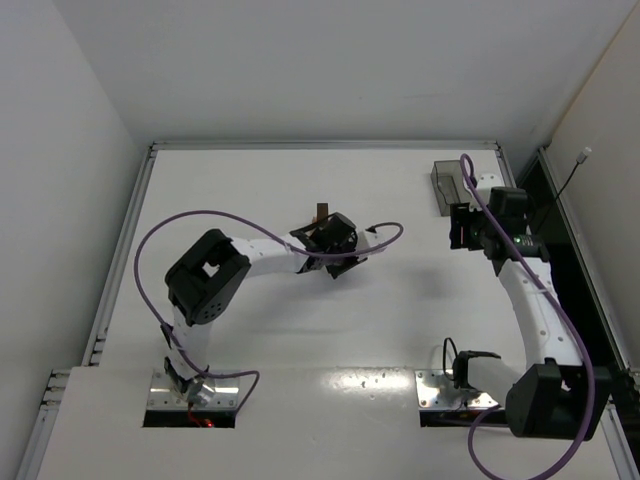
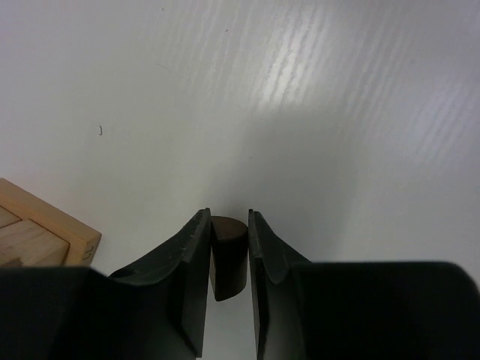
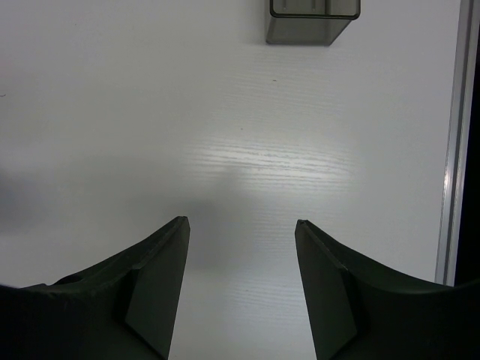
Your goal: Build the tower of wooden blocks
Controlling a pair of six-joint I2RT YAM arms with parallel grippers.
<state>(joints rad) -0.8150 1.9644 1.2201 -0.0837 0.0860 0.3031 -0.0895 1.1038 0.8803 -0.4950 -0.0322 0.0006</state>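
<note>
The dark brown wooden piece (image 2: 228,255) would come up if I lifted my left gripper now, since both fingers pinch its sides and the tan blocks lie apart from it.
My left gripper (image 2: 229,225) is shut on a small dark brown wooden piece (image 2: 228,255) with a rounded top and holds it above the white table. Light tan wooden blocks (image 2: 37,236) lie together at the lower left of the left wrist view, beside the left finger and apart from it. In the top view the left gripper (image 1: 326,238) is near the table's middle, with a narrow brown wooden stack (image 1: 320,212) just beyond it. My right gripper (image 3: 240,225) is open and empty; it sits at the right (image 1: 462,226).
A dark translucent plastic tray (image 1: 448,184) stands at the back right, just beyond the right gripper, and shows at the top of the right wrist view (image 3: 311,19). A metal rail (image 3: 450,150) runs along the table's right edge. A purple cable (image 1: 200,215) loops over the left arm.
</note>
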